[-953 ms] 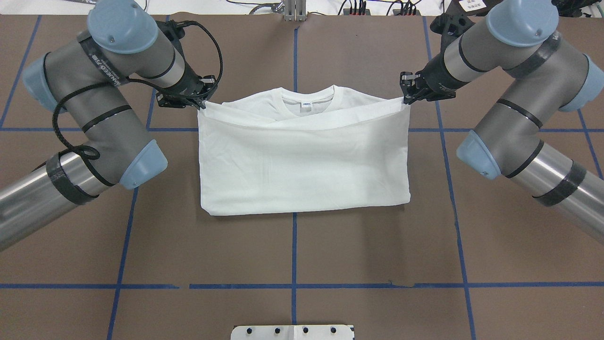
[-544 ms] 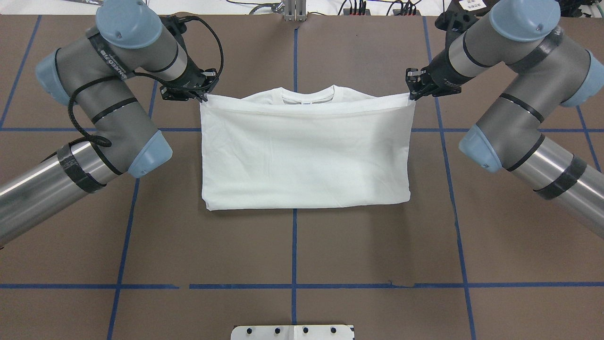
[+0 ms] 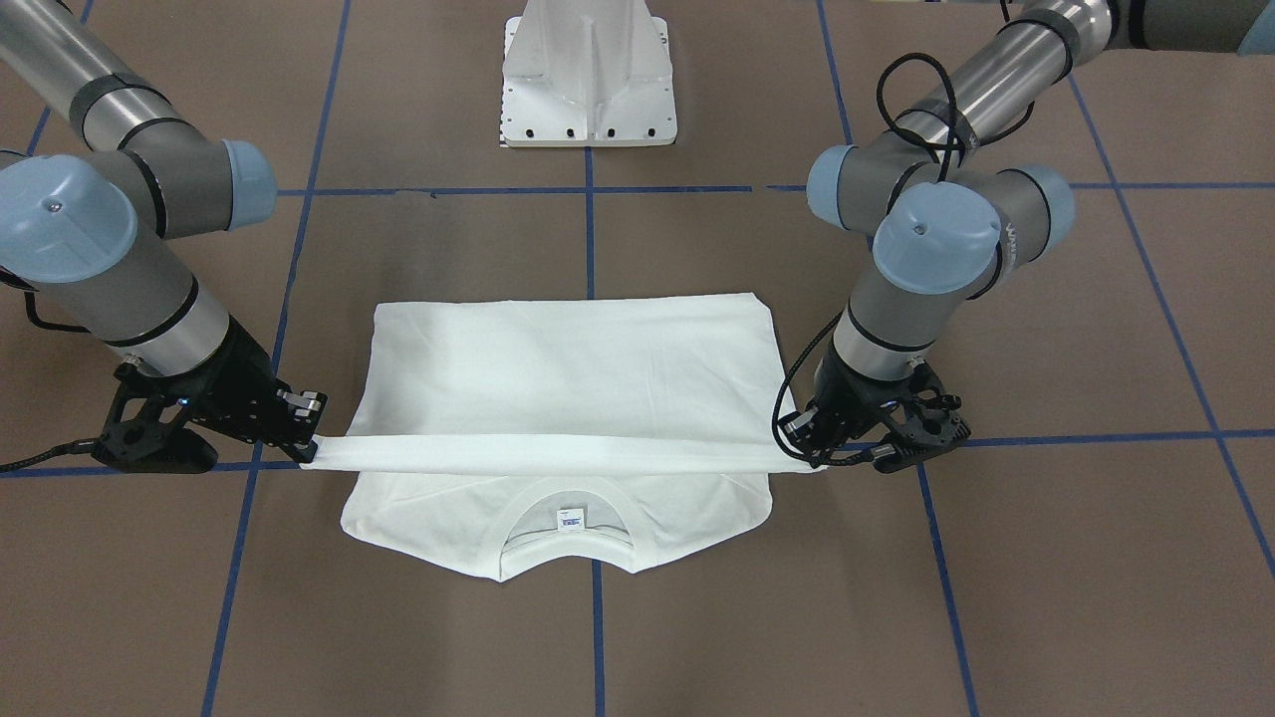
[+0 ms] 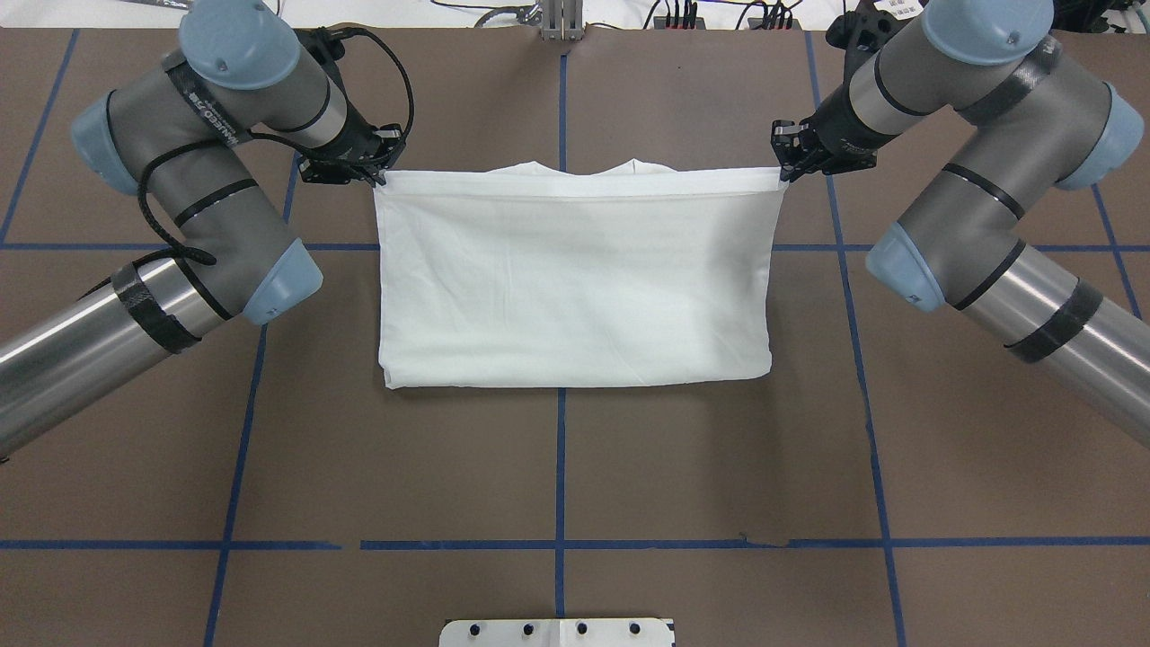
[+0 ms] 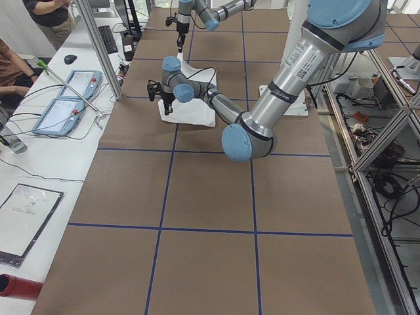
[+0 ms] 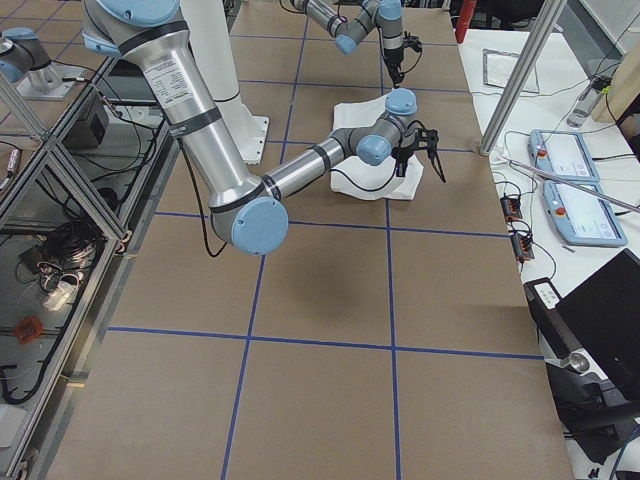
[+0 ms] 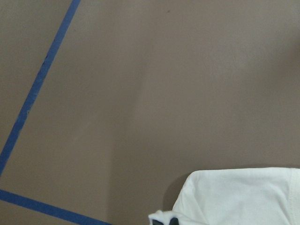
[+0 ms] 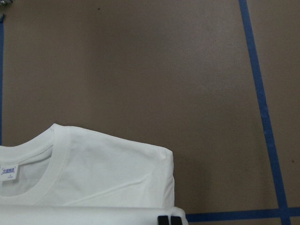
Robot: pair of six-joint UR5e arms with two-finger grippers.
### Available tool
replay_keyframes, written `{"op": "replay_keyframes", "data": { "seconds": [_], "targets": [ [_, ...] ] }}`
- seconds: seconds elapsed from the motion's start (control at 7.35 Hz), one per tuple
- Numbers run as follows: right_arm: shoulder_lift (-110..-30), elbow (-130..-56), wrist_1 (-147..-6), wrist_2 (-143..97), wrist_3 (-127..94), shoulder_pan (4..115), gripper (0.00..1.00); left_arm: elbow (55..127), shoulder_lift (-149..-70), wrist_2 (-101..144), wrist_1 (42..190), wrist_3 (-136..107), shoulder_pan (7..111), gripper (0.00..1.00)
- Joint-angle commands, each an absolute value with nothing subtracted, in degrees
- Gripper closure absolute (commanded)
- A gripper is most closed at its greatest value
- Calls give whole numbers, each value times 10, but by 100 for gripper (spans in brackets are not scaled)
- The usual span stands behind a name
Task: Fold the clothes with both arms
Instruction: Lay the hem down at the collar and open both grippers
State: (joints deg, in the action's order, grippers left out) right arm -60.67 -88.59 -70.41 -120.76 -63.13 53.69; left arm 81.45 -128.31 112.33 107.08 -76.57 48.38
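Observation:
The raised hem edge (image 3: pixel 562 454) is short of the collar (image 3: pixel 511 536), so it is too early for my right gripper to release it. The hem edge first goes lower toward the collar next.
The white T-shirt (image 4: pixel 575 279) lies folded in the middle of the table, collar at the far side. My left gripper (image 4: pixel 377 175) is shut on the left end of the raised hem edge. My right gripper (image 4: pixel 783 172) is shut on the right end. The hem hangs taut between them, just above the collar. In the front-facing view the left gripper (image 3: pixel 812 460) and right gripper (image 3: pixel 309 453) hold this strip over the shirt (image 3: pixel 568 358), with the neck label (image 3: pixel 570 519) showing beyond it. The right wrist view shows the collar and shoulder (image 8: pixel 93 173). No black text shows.
The white pedestal base (image 3: pixel 588 80) stands at the robot's side of the table, also at the overhead view's bottom edge (image 4: pixel 557 632). Blue tape lines cross the brown table top (image 4: pixel 575 467). Operator desks with tablets (image 5: pixel 65 98) lie beyond the far edge.
Both grippers have carried the hem further towards the far edge, so it now covers most of the collar. The shirt's near fold edge has slid away from the robot.

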Motion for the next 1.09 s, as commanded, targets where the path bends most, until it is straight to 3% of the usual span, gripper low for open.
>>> {"op": "replay_keyframes", "data": {
  "seconds": [0.0,0.68,0.82,0.95],
  "targets": [
    [-604,-880,-704,-1208,-632,537,100,809,-1284,1123,1081,-769,485,100],
    [-559,-846,-705,-1208,-632,535,100,806,-1299,1123,1073,-791,483,100],
    [-559,-846,-704,-1208,-638,535,92,804,-1299,1122,1076,-791,483,71],
    [-559,-846,-704,-1207,-635,534,22,804,-1301,1121,1077,-792,483,18]
  ]
}}
